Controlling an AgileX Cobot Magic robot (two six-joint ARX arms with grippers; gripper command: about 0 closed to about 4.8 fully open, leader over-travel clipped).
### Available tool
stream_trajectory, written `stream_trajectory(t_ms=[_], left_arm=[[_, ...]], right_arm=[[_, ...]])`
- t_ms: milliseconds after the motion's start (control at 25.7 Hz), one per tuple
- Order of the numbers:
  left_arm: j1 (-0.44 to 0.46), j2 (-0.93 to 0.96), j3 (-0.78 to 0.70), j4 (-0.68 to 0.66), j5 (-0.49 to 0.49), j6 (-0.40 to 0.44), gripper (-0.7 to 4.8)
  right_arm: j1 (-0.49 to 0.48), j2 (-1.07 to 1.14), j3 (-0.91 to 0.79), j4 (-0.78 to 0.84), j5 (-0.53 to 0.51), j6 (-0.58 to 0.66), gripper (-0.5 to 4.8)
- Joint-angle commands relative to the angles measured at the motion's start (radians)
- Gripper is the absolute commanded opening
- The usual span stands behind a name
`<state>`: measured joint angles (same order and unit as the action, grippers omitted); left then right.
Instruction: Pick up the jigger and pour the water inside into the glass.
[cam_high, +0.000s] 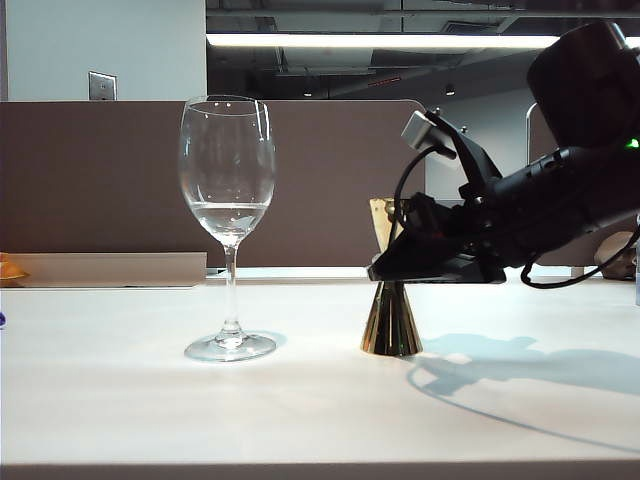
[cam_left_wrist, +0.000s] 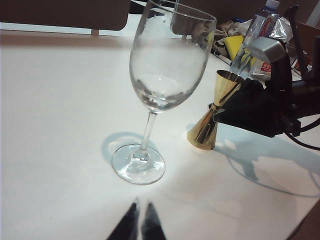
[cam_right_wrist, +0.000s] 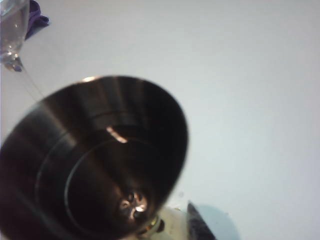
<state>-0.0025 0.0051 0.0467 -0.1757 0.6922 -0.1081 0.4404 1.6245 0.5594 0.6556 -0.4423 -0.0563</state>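
My right gripper is to grab the jigger's narrow middle, because the jigger gets wide above and below.
The gold jigger (cam_high: 390, 325) stands upright on the white table (cam_high: 300, 420), to the right of the tall stemmed glass (cam_high: 228, 160). Clear water (cam_high: 230, 215) fills the bottom of the glass's bowl. My right gripper (cam_high: 395, 268) reaches in level from the right at the jigger's narrow waist, open, its jaws on either side. The right wrist view looks down into the dark upper cup of the jigger (cam_right_wrist: 100, 160); one finger (cam_right_wrist: 200, 225) shows apart from it, and whether the cup holds water I cannot tell. My left gripper (cam_left_wrist: 141, 220) hangs shut in front of the glass (cam_left_wrist: 167, 60), holding nothing.
A brown partition (cam_high: 100, 180) runs behind the table. Bottles and yellow packets (cam_left_wrist: 260, 25) lie piled beyond the right arm. An orange thing (cam_high: 8, 270) sits at the far left edge, and a purple thing (cam_right_wrist: 35, 17) lies past the glass.
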Motion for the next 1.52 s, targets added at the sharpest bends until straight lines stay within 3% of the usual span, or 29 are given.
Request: stream_trajectory(t_ms=[39,778,933,1167,1283,1516], left_arm=[[0.001,0.001,0.001,0.012,0.003,0.003,0.23],[0.001,0.001,0.001,0.012,0.003,0.003,0.23],[0.002,0.001,0.001,0.012,0.003,0.003,0.23],[0.001,0.001,0.001,0.012,0.003,0.003,0.23],[0.001,0.001,0.001,0.012,0.003,0.003,0.23],[0.001,0.001,0.001,0.012,0.003,0.003,0.23]], right_arm=[[0.004,0.005,0.006,0.042,-0.005,0.005,2.34],[0.004,0.050,0.050,0.053,-0.002,0.023,1.93],[0.004,0.054,0.050,0.053,-0.002,0.023,0.99],[0.004,0.054,0.050,0.053,-0.002,0.023,0.90],[0.004,0.053,0.050,0.053,-0.001,0.023,0.43],[0.005,0.039,0.051,0.040,0.027,0.023,0.42]])
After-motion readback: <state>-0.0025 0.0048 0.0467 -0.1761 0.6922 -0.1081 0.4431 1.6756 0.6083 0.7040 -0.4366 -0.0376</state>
